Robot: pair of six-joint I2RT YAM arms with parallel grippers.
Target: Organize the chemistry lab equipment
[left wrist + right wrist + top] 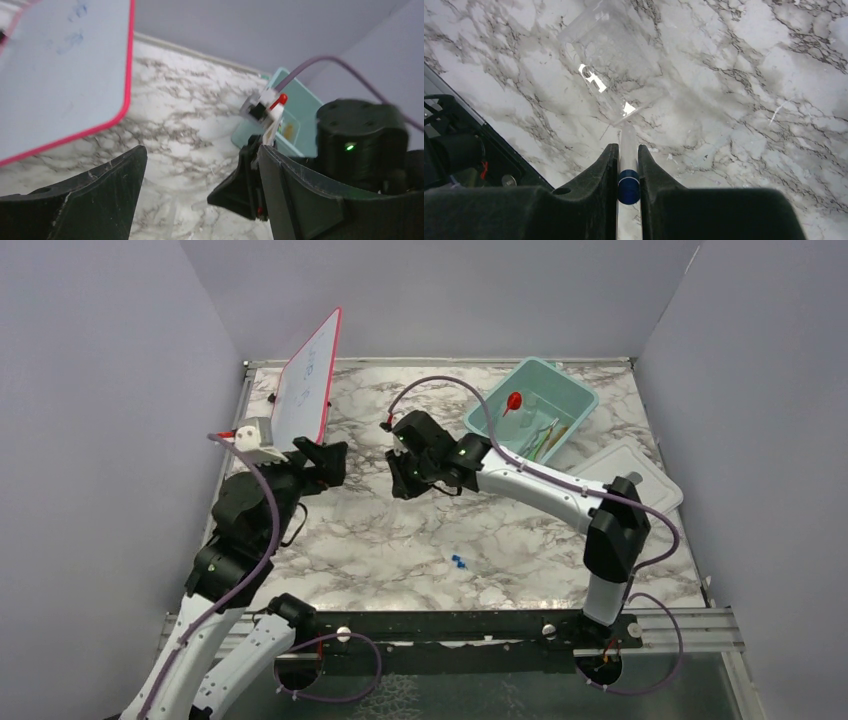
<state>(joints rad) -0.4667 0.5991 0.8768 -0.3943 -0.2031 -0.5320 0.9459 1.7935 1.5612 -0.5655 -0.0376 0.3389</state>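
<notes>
The tube is short of the clear rack's edge and would fall onto the marble if my right gripper let go now, so my right gripper should keep holding it until its tip reaches the rack.
My right gripper is shut on a blue-capped clear tube, held above the marble table; the tube's tip points at a clear rack on the table. In the top view the right gripper is mid-table, left of the teal tub. The tub holds the red funnel and several thin items. Two small blue pieces lie on the table near the front. My left gripper is open and empty, facing the right gripper; its jaws stand wide apart in the left wrist view.
The pink-edged whiteboard leans at the back left, close behind my left arm; it also shows in the left wrist view. The white lid lies right of the tub. Grey walls enclose three sides.
</notes>
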